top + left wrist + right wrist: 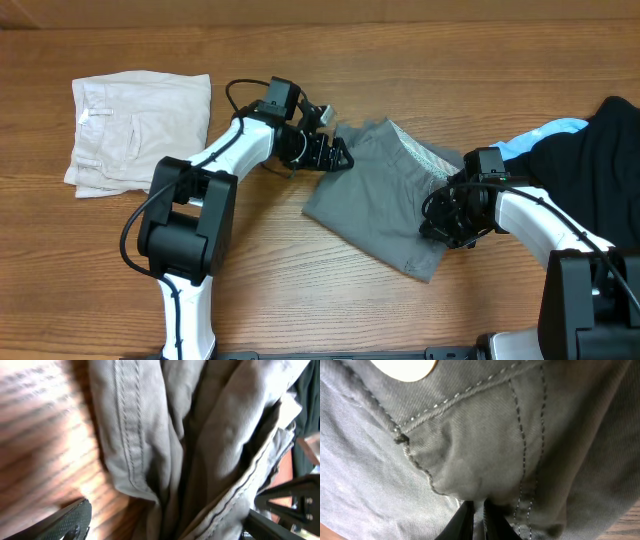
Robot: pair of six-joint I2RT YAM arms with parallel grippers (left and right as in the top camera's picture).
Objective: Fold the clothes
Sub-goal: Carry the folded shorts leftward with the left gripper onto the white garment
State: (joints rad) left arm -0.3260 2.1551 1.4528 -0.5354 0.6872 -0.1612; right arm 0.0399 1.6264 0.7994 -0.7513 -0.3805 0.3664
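Observation:
I will next grab the bunched edge of the grey shorts (385, 205) that faces the folded cream shorts with my left gripper, to lay the grey shorts on top.
The grey shorts (385, 205) lie crumpled in the middle of the table, their dotted waistband lining (425, 155) turned up at the back. My left gripper (335, 152) is at the shorts' left edge. In the left wrist view its fingers (167, 527) are wide apart, with bunched grey fabric (165, 435) between them. My right gripper (450, 222) is at the shorts' right edge. In the right wrist view its jaws (479, 520) are pinched on a fold of the grey shorts (470, 455), below a pale button (410, 367).
Folded cream shorts (140, 130) lie at the back left. A black garment (610, 170) over a light-blue one (548, 135) lies at the right edge, close behind my right arm. Bare wooden table (300, 290) shows in front.

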